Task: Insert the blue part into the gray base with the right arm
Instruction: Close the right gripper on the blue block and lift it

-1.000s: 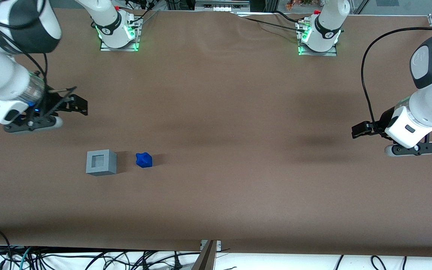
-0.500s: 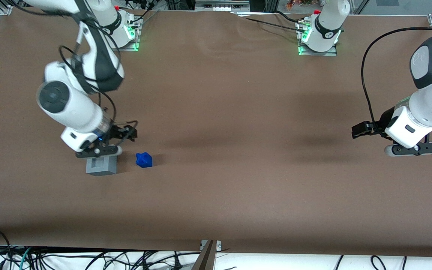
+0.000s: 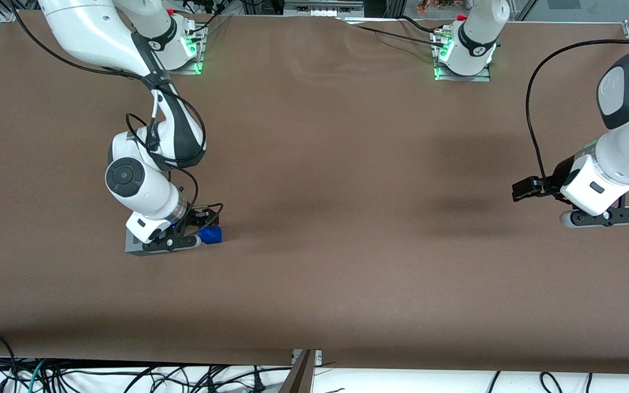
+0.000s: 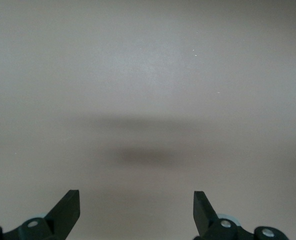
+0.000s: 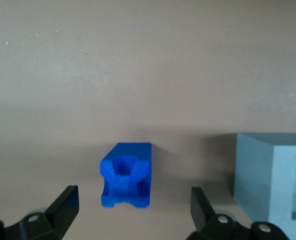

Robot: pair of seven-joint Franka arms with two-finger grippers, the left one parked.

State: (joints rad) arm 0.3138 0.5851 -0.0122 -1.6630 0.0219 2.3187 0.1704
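I need to fit the blue part into the hollow of the gray base, so I should grab it next by its opposite sides with my right gripper.
The blue part point(image 3: 212, 234) lies on the brown table beside the gray base point(image 3: 132, 245), which the right arm's wrist mostly covers in the front view. My right gripper point(image 3: 203, 220) hangs low just above the blue part, its fingers open. In the right wrist view the blue part point(image 5: 126, 175) sits between the two spread black fingers point(image 5: 65, 205), untouched, and a corner of the gray base point(image 5: 270, 175) with its recess shows beside it.
The brown table point(image 3: 347, 191) stretches wide toward the parked arm's end. Two arm mounts with green lights point(image 3: 175, 46) stand along the edge farthest from the front camera. Cables point(image 3: 129, 376) hang below the near edge.
The right arm has swung in from the working arm's end of the table and come down, ending low over the blue part. The blue part and gray base have not moved.
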